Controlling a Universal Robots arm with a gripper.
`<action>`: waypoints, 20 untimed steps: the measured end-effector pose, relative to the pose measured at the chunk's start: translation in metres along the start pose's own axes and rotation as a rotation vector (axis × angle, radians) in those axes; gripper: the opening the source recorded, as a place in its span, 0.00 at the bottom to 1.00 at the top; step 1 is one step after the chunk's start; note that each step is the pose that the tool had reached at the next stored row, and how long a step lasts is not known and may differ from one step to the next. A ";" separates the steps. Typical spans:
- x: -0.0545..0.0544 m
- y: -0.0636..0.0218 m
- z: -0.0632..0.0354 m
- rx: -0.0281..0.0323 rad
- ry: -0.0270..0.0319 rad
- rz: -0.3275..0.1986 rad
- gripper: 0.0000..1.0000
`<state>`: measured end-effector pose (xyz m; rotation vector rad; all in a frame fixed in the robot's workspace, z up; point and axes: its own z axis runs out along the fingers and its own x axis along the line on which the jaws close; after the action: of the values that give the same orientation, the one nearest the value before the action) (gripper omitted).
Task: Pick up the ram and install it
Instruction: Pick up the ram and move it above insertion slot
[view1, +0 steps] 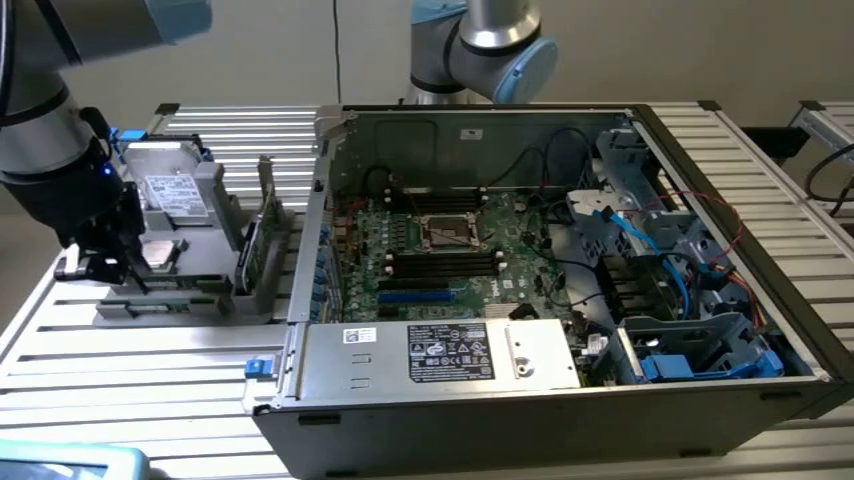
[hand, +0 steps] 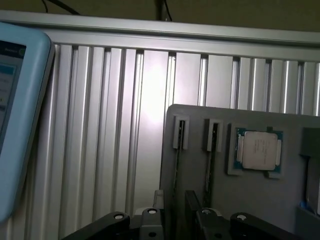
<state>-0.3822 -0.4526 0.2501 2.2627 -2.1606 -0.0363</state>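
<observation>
My gripper pinches the ram by the bare middle of its upper edge next, since holder posts enclose the ends of the ram (hand: 178, 167).
Two thin dark sticks stand on edge in narrow slots of a grey parts holder (hand: 200, 120); the nearer one I take for the ram (hand: 178, 167). It runs down toward the gap between my fingers. My gripper (hand: 172, 217) is open, with one fingertip (hand: 151, 220) on either side of that stick's line and nothing pinched. In the exterior view my gripper (view1: 107, 265) hangs over the holder (view1: 167, 300) at that view's left, beside the open computer case (view1: 534, 260). Dark memory slots (view1: 441, 262) lie on the motherboard inside the case.
A square silver processor chip (hand: 257, 151) sits in the holder beside the sticks. A hard drive (view1: 174, 190) and an upright green card (view1: 254, 250) stand on the holder. A pale blue tablet (hand: 20, 115) lies nearby. My arm's base (view1: 481, 45) stands behind the case.
</observation>
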 end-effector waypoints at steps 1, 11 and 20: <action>0.000 -0.0005 0.0017 0.0001 -0.0008 0.000 0.31; 0.000 -0.0011 0.0160 0.0001 0.0003 0.003 0.31; -0.002 -0.0017 0.0324 0.0003 -0.0024 0.014 0.31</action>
<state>-0.3815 -0.4499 0.2177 2.2488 -2.1775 -0.0385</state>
